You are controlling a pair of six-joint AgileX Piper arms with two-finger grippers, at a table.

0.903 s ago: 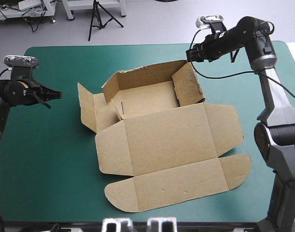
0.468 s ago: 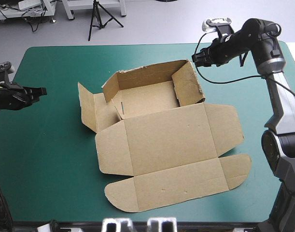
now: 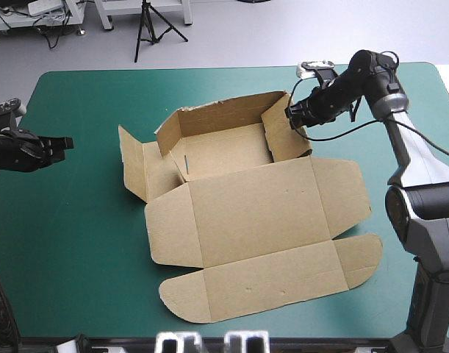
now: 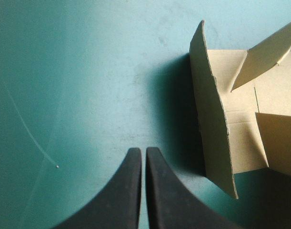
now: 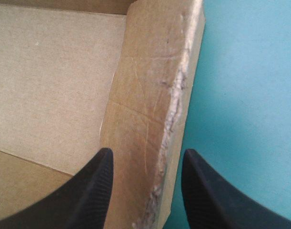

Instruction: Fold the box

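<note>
The box needs to be held steady for folding, so the robot's right gripper should next grab the top edge of the box's raised side.
The brown box lies mid-table as an open tray with raised walls, its lid flat toward the near edge. My right gripper is at the top edge of the tray's right wall. It is open, with one finger inside the tray and the other outside over the cover. My left gripper hovers near the table's left edge, shut and holding nothing. In the left wrist view the box's loose left flap stands upright ahead of it, well apart.
A wide strip of teal-green cover separates my left gripper from the box's left flap. The lid's rounded tabs reach toward the table's left and right edges.
My right gripper has come down and toward the box, onto the tray's right wall. My left gripper drew back to the table's left edge earlier and has since come down a little.
</note>
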